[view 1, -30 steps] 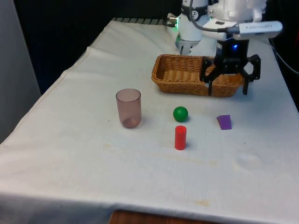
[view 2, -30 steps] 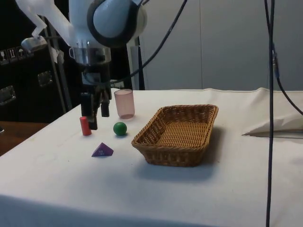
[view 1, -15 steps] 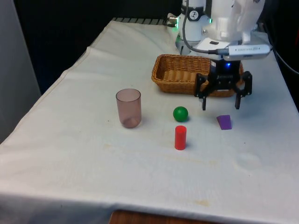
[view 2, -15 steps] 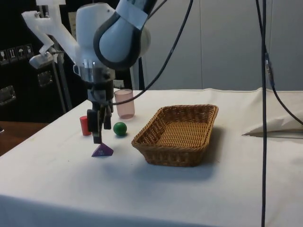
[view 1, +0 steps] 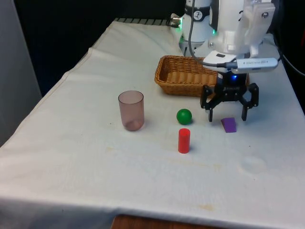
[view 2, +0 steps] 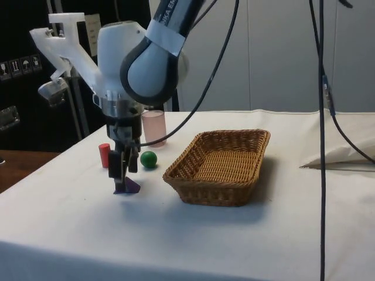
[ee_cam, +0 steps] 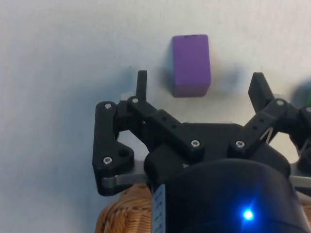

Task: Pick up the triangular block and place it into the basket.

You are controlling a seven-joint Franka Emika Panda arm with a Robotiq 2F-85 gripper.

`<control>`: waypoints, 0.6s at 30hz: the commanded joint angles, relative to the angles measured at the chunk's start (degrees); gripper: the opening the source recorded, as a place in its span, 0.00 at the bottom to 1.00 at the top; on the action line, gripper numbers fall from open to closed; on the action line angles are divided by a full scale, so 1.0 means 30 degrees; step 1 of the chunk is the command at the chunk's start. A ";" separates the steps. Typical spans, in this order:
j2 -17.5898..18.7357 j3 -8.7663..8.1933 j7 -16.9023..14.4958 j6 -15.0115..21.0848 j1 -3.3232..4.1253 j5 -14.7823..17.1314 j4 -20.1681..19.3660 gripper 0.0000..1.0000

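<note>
Next, my gripper grips the long sides of the purple triangular block [view 1: 229, 125], to place the block into the wicker basket [view 1: 177, 75].
The purple triangular block [view 1: 229, 125] lies on the white cloth, in front of the wicker basket [view 1: 177, 75]. My black gripper [view 1: 228, 118] hangs open just above the block, a finger on each side and slightly behind it. In the side view the gripper [view 2: 123, 186] reaches down to the block [view 2: 131, 186], fingertips close to the cloth. The wrist view has the block [ee_cam: 191, 64] lying just ahead of the gap between the two spread fingers [ee_cam: 141, 83], nothing held.
A green ball [view 1: 184, 116] and a red cylinder [view 1: 184, 140] stand to the front view's left of the block. Farther left is a translucent pink cup [view 1: 131, 110]. The basket [view 2: 222, 167] sits right behind the gripper.
The gripper has come almost straight down toward the block, staying open. The objects have not moved.
</note>
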 commanded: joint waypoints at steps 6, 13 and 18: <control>0.0306 -0.0038 0.0153 0.0554 0.0038 0.0000 0.0038 0.95; 0.0420 -0.0038 0.0210 0.0726 0.0038 0.0000 0.0057 0.60; 0.0439 -0.0057 0.0229 0.0764 0.0057 0.0000 0.0057 0.34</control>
